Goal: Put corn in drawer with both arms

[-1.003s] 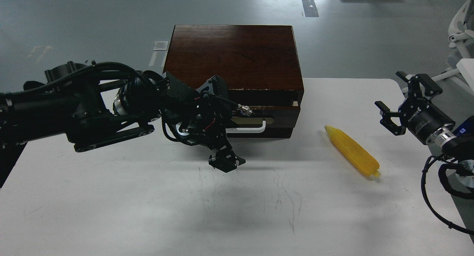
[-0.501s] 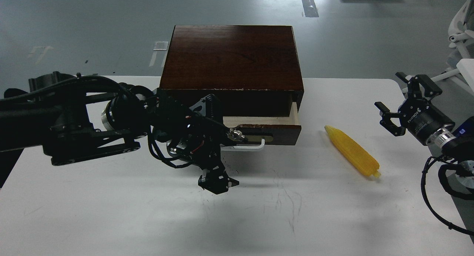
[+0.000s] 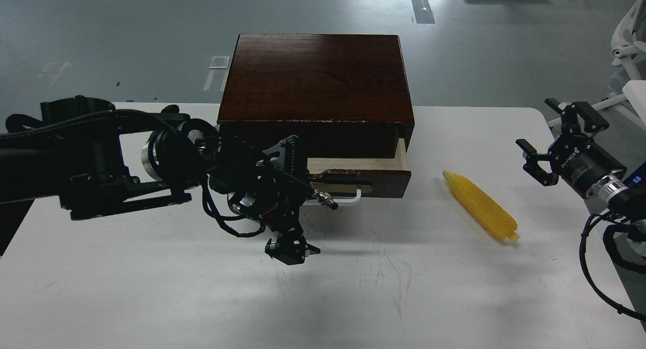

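My right gripper grabs the corn by its thick stalk end (image 3: 501, 223) next, to put the corn in the drawer (image 3: 376, 181).
The yellow corn (image 3: 479, 205) lies on the white table (image 3: 454, 288), right of the dark brown box (image 3: 315, 76). The drawer (image 3: 376, 181) is pulled partly out, and a strip of its pale interior (image 3: 353, 163) shows. Its white bar handle (image 3: 348, 201) is partly hidden by my left arm. My left gripper (image 3: 290, 249) hangs just in front of and below the handle's left end. It is dark, so its fingers cannot be told apart. My right gripper (image 3: 554, 139) is open and empty, above the table's right edge, right of the corn.
The table's right edge (image 3: 580, 207) lies under my right arm. A white chair (image 3: 628, 46) stands beyond it at the far right. Grey floor lies behind the box.
The drawer slid out toward me as my left arm drew back, then stopped. My left gripper has since dropped slightly down and left. My right gripper shifted a little to the right.
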